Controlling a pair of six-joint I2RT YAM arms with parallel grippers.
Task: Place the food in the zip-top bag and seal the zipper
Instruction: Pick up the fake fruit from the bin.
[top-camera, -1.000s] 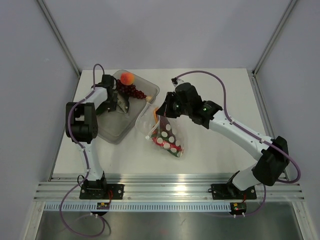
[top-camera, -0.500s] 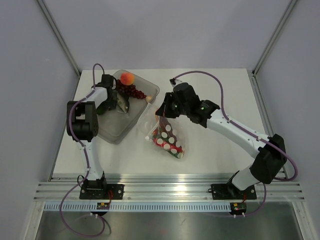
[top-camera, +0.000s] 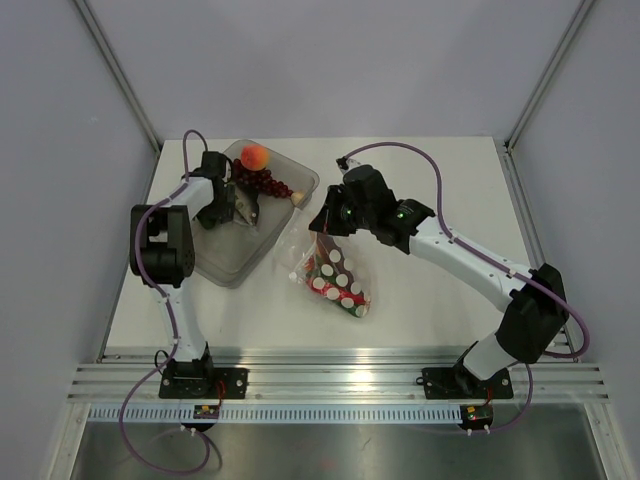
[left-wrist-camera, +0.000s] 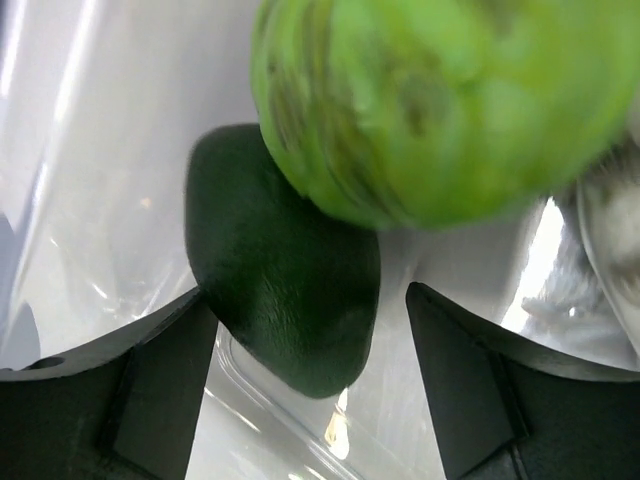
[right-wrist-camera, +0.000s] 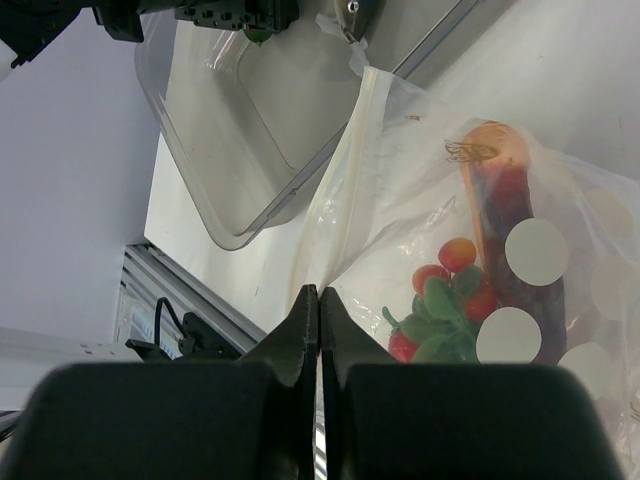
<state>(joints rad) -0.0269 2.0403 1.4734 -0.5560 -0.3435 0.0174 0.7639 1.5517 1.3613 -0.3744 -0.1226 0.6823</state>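
Note:
The dark-green avocado (top-camera: 208, 217) (left-wrist-camera: 285, 290) would stay in the tray if I lifted my left gripper now, because my left gripper's fingers are open with a gap beside the avocado.
The zip-top bag (top-camera: 332, 272), clear with white spots, lies on the table right of the tray and holds red and green toy food (right-wrist-camera: 447, 300). My right gripper (right-wrist-camera: 319, 292) is shut on the zipper strip (right-wrist-camera: 345, 170) at the bag's mouth and shows above the bag in the top view (top-camera: 322, 230). My left gripper (left-wrist-camera: 305, 300) is open inside the tray, its fingers (left-wrist-camera: 150, 380) on either side of a dark-green avocado (left-wrist-camera: 285, 290). A light-green, lobed toy vegetable (left-wrist-camera: 440, 100) lies just beyond it. A peach (top-camera: 254, 156) and dark-red grapes (top-camera: 266, 182) sit at the tray's far end.
The clear grey tray (top-camera: 225, 258) stands at the left middle of the table, its wall close to the bag's mouth (right-wrist-camera: 230, 150). Slanted frame posts rise at the back corners. The metal rail runs along the near edge.
My right gripper has shifted slightly left and back with the bag's mouth edge in it, pulling the bag a little. The left gripper has stayed in the tray.

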